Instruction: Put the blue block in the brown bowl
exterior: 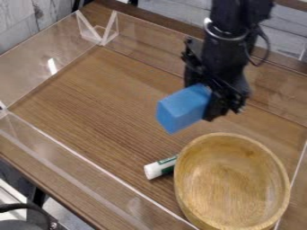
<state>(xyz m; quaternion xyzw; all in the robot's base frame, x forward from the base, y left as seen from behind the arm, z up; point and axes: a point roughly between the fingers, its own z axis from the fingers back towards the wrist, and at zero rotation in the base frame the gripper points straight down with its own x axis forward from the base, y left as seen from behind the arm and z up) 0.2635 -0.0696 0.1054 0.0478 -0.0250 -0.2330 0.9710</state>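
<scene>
The blue block [184,110] is hanging above and short of the far rim of the bowl, so my gripper should hold it and first move about 6 cm across, over the brown bowl, and about 3 cm down before letting go.
The blue block [184,110] hangs in the air above the wooden table, held at its right side by my gripper [216,101], which is shut on it and points straight down. The block sits just above and left of the far rim of the brown bowl [232,180]. That large, round, light-wood bowl rests at the front right of the table, with nothing visible inside it. My black arm rises from the gripper toward the top of the picture.
A small white-and-green tube [161,166] lies on the table against the bowl's left side. Low clear plastic walls [72,153] fence the table, with a clear triangular stand [96,29] at the back left.
</scene>
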